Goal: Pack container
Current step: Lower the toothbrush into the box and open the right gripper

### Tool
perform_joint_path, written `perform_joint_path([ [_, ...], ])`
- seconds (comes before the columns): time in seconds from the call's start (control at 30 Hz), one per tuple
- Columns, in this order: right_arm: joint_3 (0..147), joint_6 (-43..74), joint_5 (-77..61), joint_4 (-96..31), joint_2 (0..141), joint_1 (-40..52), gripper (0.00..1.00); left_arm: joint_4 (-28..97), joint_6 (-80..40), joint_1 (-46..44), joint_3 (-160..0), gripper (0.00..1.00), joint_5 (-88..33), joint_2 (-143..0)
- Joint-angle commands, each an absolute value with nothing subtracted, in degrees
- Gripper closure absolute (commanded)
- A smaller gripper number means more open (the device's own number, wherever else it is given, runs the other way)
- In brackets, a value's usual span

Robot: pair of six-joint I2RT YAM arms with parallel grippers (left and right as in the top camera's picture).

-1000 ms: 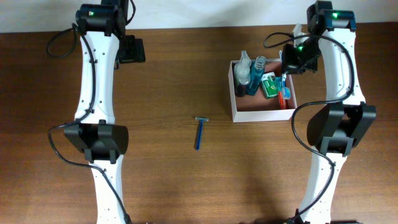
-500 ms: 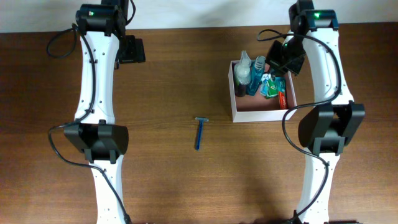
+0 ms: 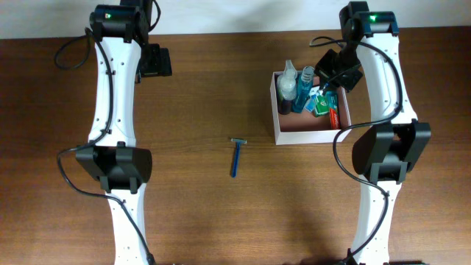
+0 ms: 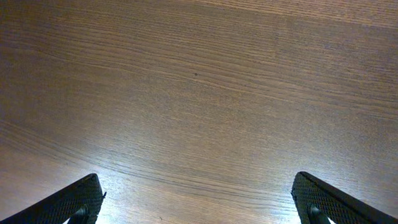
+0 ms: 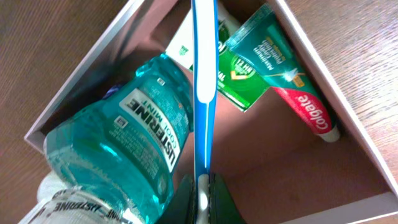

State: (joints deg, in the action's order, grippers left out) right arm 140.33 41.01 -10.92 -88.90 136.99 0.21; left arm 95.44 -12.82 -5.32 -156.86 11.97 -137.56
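My right gripper's fingers hold the toothbrush (image 5: 204, 74) low over the container's reddish-brown bottom, so it is time to open now. If I opened now, the toothbrush would fall inside.
The container (image 3: 276, 118) is a square white-walled box with a reddish-brown inside (image 5: 280, 168), right of the table's centre. It holds a Listerine mouthwash bottle (image 5: 130, 137), a green box (image 5: 249, 68), a Colgate tube (image 5: 308, 115) and another bottle (image 3: 287, 85). My right gripper (image 5: 203, 193) is shut on a blue and white toothbrush (image 5: 204, 74) and holds it over the container's far part (image 3: 335, 70). A blue razor (image 3: 235, 156) lies on the table in the middle. My left gripper (image 4: 199, 208) is open and empty above bare wood at the far left (image 3: 154, 60).
The table is dark brown wood. Both arms reach in from the front edge, one at the left and one at the right. The razor lies apart from the container, to its front left.
My right gripper has moved left with the toothbrush, from the container's right edge to over its far middle. The left arm and the razor have not moved.
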Motion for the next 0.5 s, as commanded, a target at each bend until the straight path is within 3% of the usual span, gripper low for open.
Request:
perform_joint_path([
  [0.0, 140.1, 42.5, -8.2, -89.1, 135.0, 0.8, 0.96, 95.9, -11.9, -5.2, -156.7, 0.01, 11.7, -136.1],
  [0.03, 140.1, 42.5, -8.2, -89.1, 135.1, 0.8, 0.88, 95.9, -11.9, -5.2, -156.7, 0.01, 11.7, -136.1],
  [0.07, 140.1, 42.5, -8.1, -89.1, 135.1, 0.8, 0.72, 95.9, -11.9, -5.2, -156.7, 0.01, 11.7, -136.1],
  [0.13, 140.1, 42.3, -8.0, -89.1, 135.1, 0.8, 0.68, 95.9, -11.9, -5.2, -156.7, 0.01, 11.7, -136.1],
  [0.2, 140.1, 42.3, -7.6, -89.1, 135.1, 0.8, 0.48, 95.9, -11.9, -5.2, -156.7, 0.01, 11.7, -136.1],
  [0.27, 140.1, 42.3, -7.6, -89.1, 135.1, 0.8, 0.43, 95.9, -11.9, -5.2, -156.7, 0.01, 11.7, -136.1],
  [0.47, 140.9, 42.2, -7.6, -89.3, 135.0, 0.2, 0.43, 95.9, -11.9, -5.2, -156.7, 0.01, 11.7, -136.1],
])
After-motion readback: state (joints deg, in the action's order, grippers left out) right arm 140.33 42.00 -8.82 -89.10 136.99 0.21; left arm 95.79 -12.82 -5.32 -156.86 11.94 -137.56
